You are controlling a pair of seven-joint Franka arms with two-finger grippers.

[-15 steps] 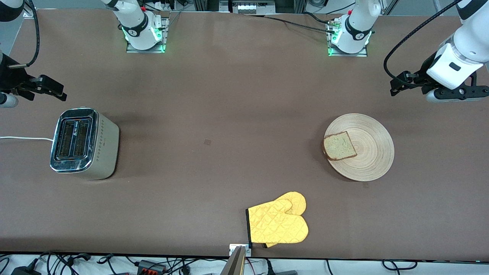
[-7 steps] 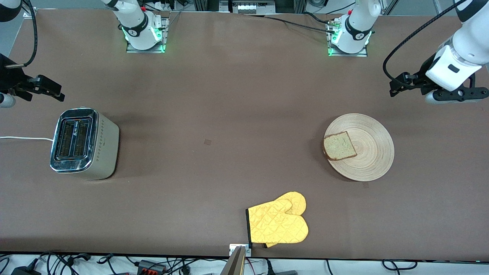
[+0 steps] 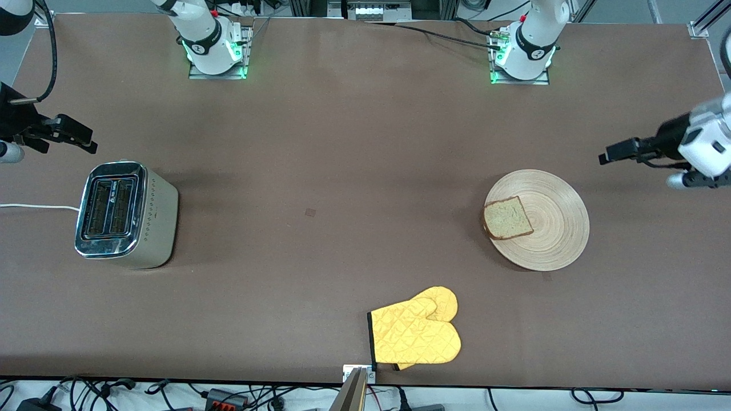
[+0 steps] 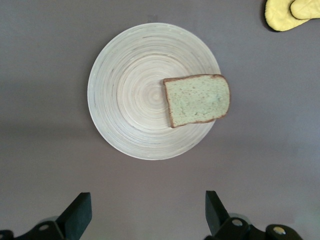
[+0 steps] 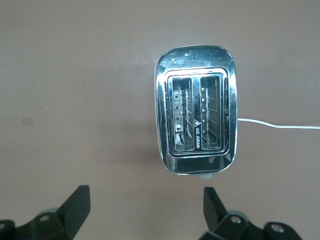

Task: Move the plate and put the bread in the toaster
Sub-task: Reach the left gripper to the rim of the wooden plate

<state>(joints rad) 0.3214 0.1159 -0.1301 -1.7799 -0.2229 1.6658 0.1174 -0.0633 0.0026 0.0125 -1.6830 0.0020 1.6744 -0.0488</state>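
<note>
My left gripper should next grip the plate [image 3: 557, 228] by its empty rim opposite the bread, and then it will move the plate over to the toaster [image 3: 125, 214].
The pale wooden plate [image 3: 557, 228] lies toward the left arm's end of the table, with the bread [image 3: 508, 218] flat on it and overhanging its rim. In the left wrist view the plate [image 4: 125, 100] and bread [image 4: 197, 100] show in full. My left gripper [image 3: 609, 154] hangs open and empty over bare table beside the plate; its fingertips [image 4: 80, 210] are apart from it. The silver toaster [image 3: 125, 214] stands toward the right arm's end, both slots [image 5: 195, 112] empty. My right gripper [image 3: 85, 140] is open and empty over bare table beside the toaster.
A yellow quilted oven mitt [image 3: 416, 334] lies near the front edge of the table; its tip [image 4: 290, 12] shows in the left wrist view. The toaster's white cord [image 3: 34, 206] runs off the right arm's end. The arm bases [image 3: 214, 48] stand along the back edge.
The left arm swung outward toward its end of the table, and its gripper turned. The right gripper barely shifted. Plate, bread and toaster have not moved.
</note>
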